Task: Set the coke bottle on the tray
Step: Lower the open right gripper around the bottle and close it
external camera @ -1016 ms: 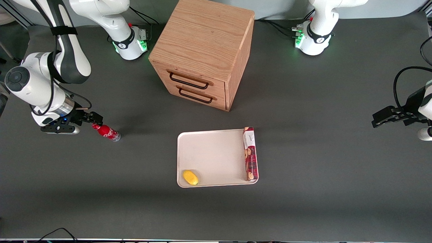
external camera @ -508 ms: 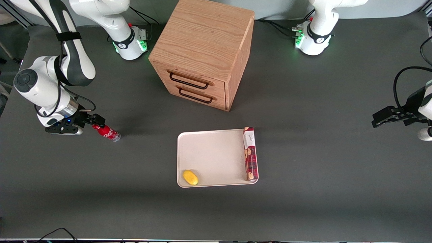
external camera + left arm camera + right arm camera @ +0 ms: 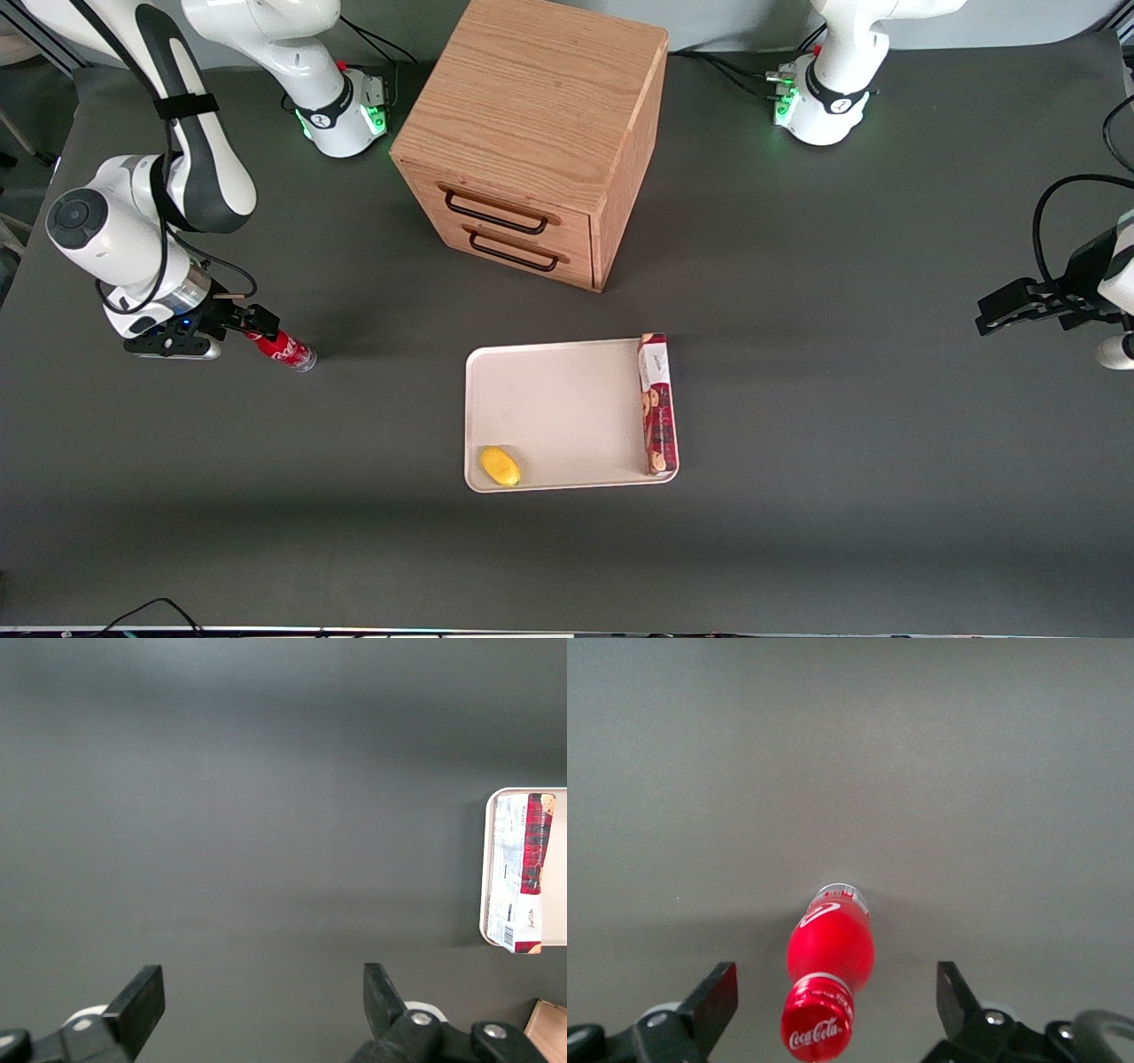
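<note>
The coke bottle should be picked up by its end with the cap (image 3: pixel 260 340) next. Its base then stays free to settle on the tray (image 3: pixel 558 399).
The coke bottle (image 3: pixel 285 349) stands upright on the dark table toward the working arm's end, small and red with a red cap and silvery base. In the right wrist view the coke bottle (image 3: pixel 828 981) sits between the two wide-apart fingers, cap toward the camera. My gripper (image 3: pixel 255 321) is open just above the bottle's cap, touching nothing. The cream-white tray (image 3: pixel 558 399) lies in the middle of the table, nearer the front camera than the wooden cabinet. Its edge also shows in the left wrist view (image 3: pixel 490 904).
A wooden drawer cabinet (image 3: pixel 532 142) with two closed drawers stands at the table's middle back. On the tray lie a yellow lemon (image 3: pixel 500 466) and a long red biscuit box (image 3: pixel 656 404). Dark table surface lies between bottle and tray.
My gripper has moved toward the coke bottle and now sits over its cap. The bottle, tray and other things have not moved.
</note>
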`<move>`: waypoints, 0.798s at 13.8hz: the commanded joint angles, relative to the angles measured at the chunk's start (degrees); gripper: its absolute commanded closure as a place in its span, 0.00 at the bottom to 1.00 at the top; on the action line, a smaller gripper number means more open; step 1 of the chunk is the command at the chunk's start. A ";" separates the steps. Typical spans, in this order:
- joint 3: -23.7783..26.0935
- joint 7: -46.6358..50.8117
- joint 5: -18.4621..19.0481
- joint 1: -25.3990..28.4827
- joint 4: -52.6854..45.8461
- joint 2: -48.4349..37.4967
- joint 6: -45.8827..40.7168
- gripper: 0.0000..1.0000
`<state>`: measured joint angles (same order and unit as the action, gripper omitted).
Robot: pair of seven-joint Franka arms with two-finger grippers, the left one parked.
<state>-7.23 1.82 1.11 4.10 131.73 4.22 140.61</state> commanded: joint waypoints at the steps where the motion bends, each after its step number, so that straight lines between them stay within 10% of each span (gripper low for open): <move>1: -0.06 -1.56 -0.94 0.29 -0.25 0.35 0.72 0.24; 7: -0.06 -1.73 -0.94 0.38 -0.51 0.26 0.46 1.00; 11: 0.02 -3.30 -0.85 0.47 -2.95 0.17 -1.46 1.00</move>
<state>-7.09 1.22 1.05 4.23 131.41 4.29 140.57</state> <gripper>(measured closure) 0.687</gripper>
